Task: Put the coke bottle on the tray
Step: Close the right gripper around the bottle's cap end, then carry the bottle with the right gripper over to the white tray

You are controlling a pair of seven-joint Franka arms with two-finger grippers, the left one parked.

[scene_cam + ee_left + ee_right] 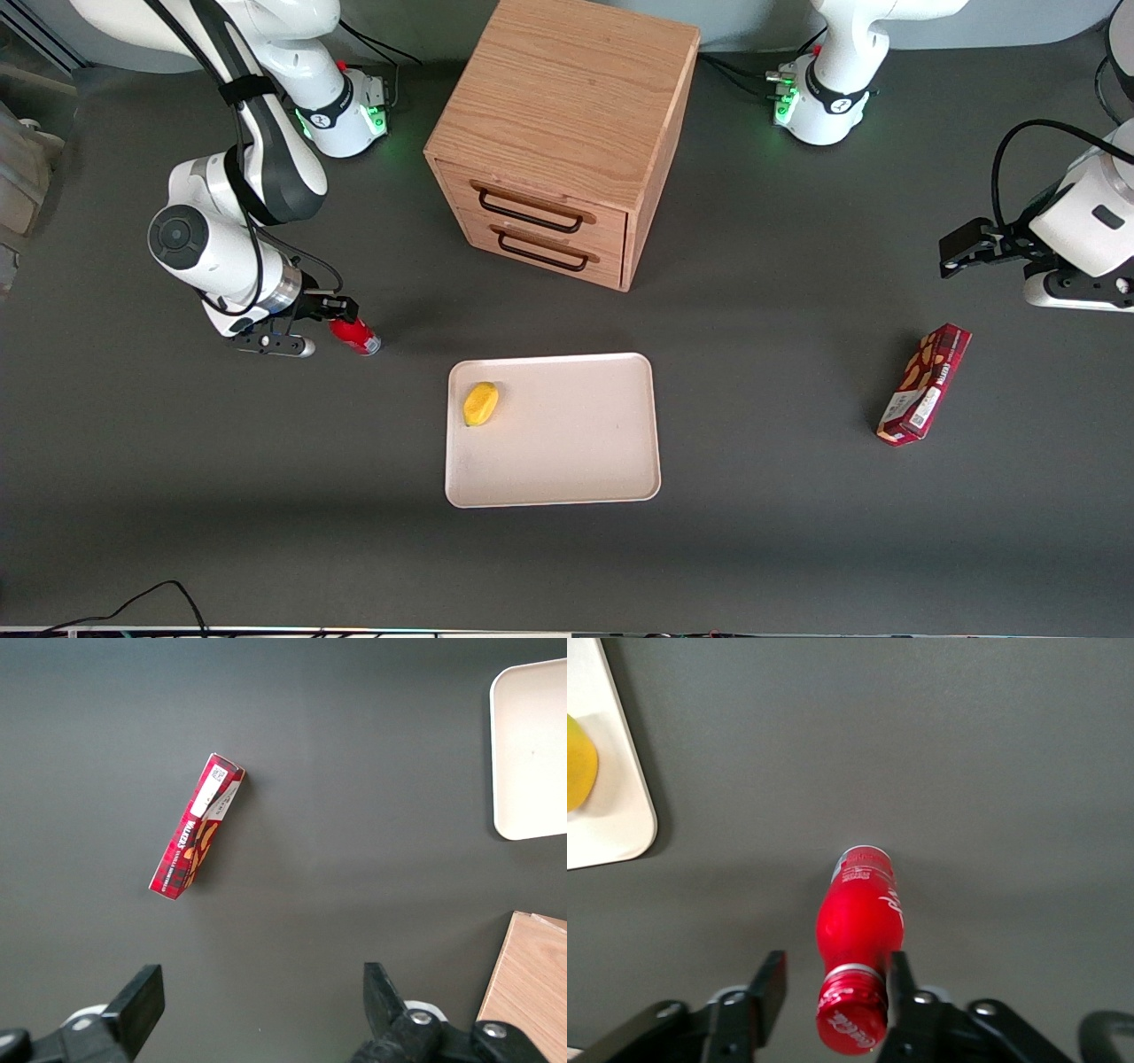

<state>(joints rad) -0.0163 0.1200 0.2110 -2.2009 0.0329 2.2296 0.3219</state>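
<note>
I should pick up the coke bottle by its capped neck (852, 983) next with my right gripper. Then it can go on the tray (602, 815).
The coke bottle (355, 337) is small and red and stands upright on the dark table, toward the working arm's end. Its cap points at my gripper and its base points down at the table. My right gripper (330, 324) is low over the table, open, with its fingers on either side of the cap end. In the right wrist view the bottle (858, 930) stands between the fingers of the gripper (835, 970). One finger touches the neck and the other stands apart. The cream-white tray (567, 461) lies flat near the table's middle, beside the bottle, and also shows in the wrist view (620, 815).
A yellow fruit (480, 403) lies on the tray at the corner nearest the bottle. A wooden two-drawer cabinet (567, 133) stands farther from the front camera than the tray. A dark red snack box (924, 383) lies toward the parked arm's end.
</note>
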